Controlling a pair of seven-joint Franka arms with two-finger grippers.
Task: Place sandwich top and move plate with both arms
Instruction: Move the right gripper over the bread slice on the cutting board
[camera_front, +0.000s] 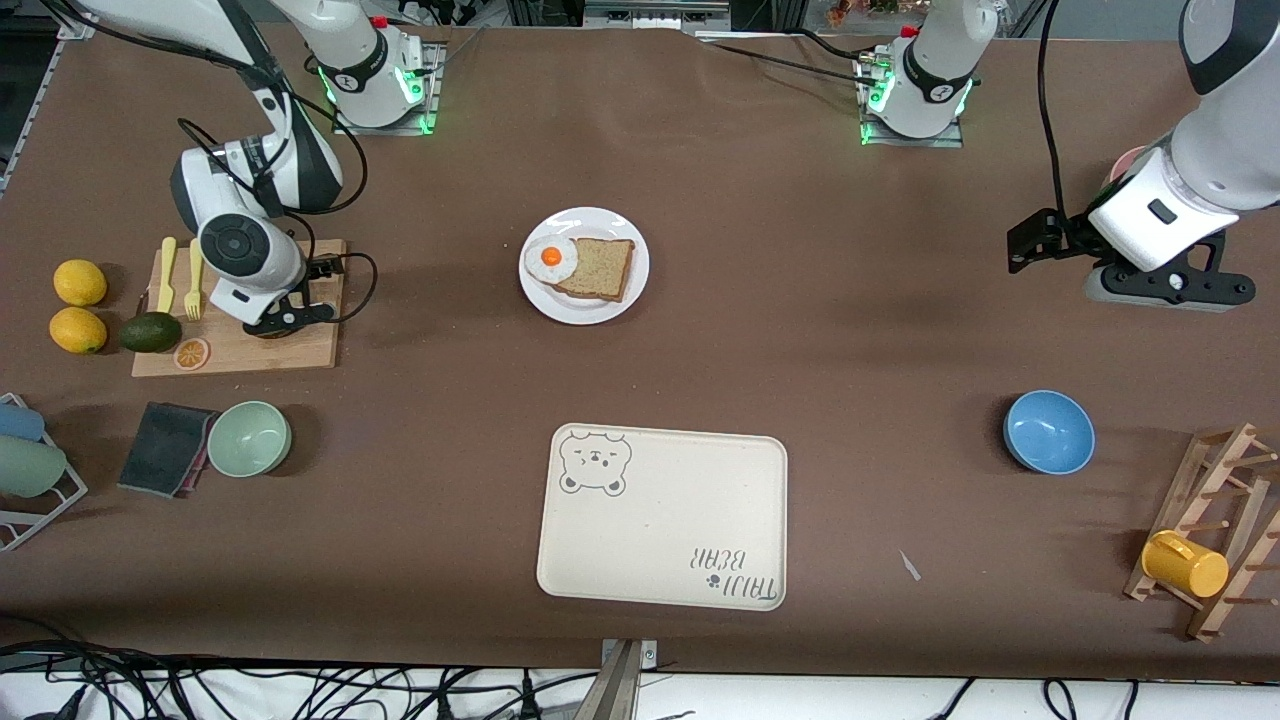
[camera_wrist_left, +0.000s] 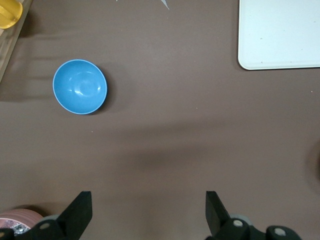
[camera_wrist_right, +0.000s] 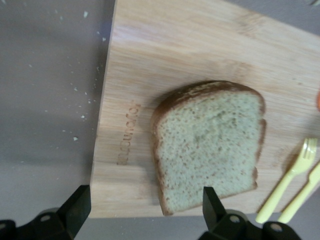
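The bread slice should top the sandwich on the white plate, so my right gripper will next grab it by its crust edge (camera_wrist_right: 186, 209).
The sandwich top (camera_wrist_right: 210, 145), a brown speckled bread slice with a darker crust, lies flat on a wooden cutting board (camera_wrist_right: 165, 50). My right gripper (camera_wrist_right: 145, 207) hangs open just above the board (camera_front: 300, 350), one finger over the slice's edge. In the front view the right gripper (camera_front: 285, 320) hides the slice. The white plate (camera_front: 610, 225) sits mid-table with a fried egg (camera_front: 551, 257) and a squarer bread slice (camera_front: 600, 268) on it. My left gripper (camera_wrist_left: 149, 210) waits open over bare table at the left arm's end (camera_front: 1170, 290).
A cream bear-print tray (camera_front: 660, 530) lies nearer the camera than the plate. A blue bowl (camera_front: 1048, 431) and a wooden rack with a yellow cup (camera_front: 1185, 563) stand at the left arm's end. A yellow fork and knife (camera_front: 180, 275) lie on the board; lemons (camera_front: 80, 282), an avocado (camera_front: 150, 331) and a green bowl (camera_front: 249, 438) are around it.
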